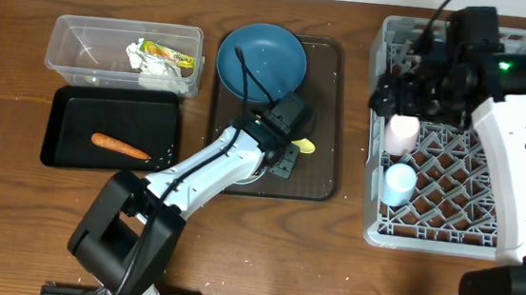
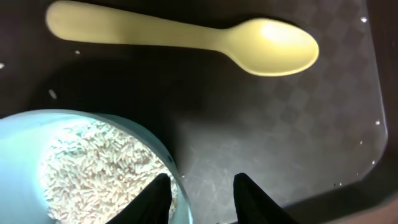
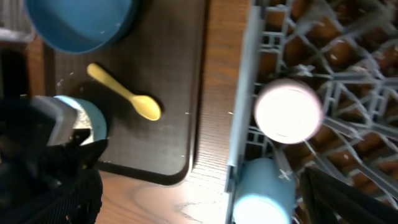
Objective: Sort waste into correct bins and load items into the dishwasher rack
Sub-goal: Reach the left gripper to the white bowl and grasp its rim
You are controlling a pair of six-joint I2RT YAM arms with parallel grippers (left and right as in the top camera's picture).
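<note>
Both fingers of my left gripper are still above the small light-blue bowl's rim (image 2: pixel 182 191), one over the rice (image 2: pixel 93 168). It comes down, before closing on the rim.
My left gripper (image 2: pixel 200 182) is open above the rim of the small light-blue bowl (image 2: pixel 25 134), which holds rice (image 2: pixel 93 168). One finger is over the rice and the other is over the tray outside, both still higher than the rim. The yellow spoon (image 2: pixel 186 37) lies just beyond, and the dark-blue bowl (image 1: pixel 261 59) sits behind it. In the rack (image 1: pixel 427 240) a pink cup (image 1: pixel 402 134) and a light-blue cup (image 1: pixel 399 181) stand near the left wall. My right gripper (image 1: pixel 389 90) hangs open above them, holding nothing. The clear tub (image 1: pixel 71 45) holds tissue (image 1: pixel 155 76) and a wrapper (image 1: pixel 171 55). The black tray (image 1: pixel 75 112) holds a carrot (image 1: pixel 120 146).
Both bowls and the spoon rest on a dark brown serving tray (image 1: pixel 327 124) between the bins and the rack. A few rice grains are scattered on it. A strip of bare wood (image 3: pixel 211 186) separates this tray from the rack wall.
</note>
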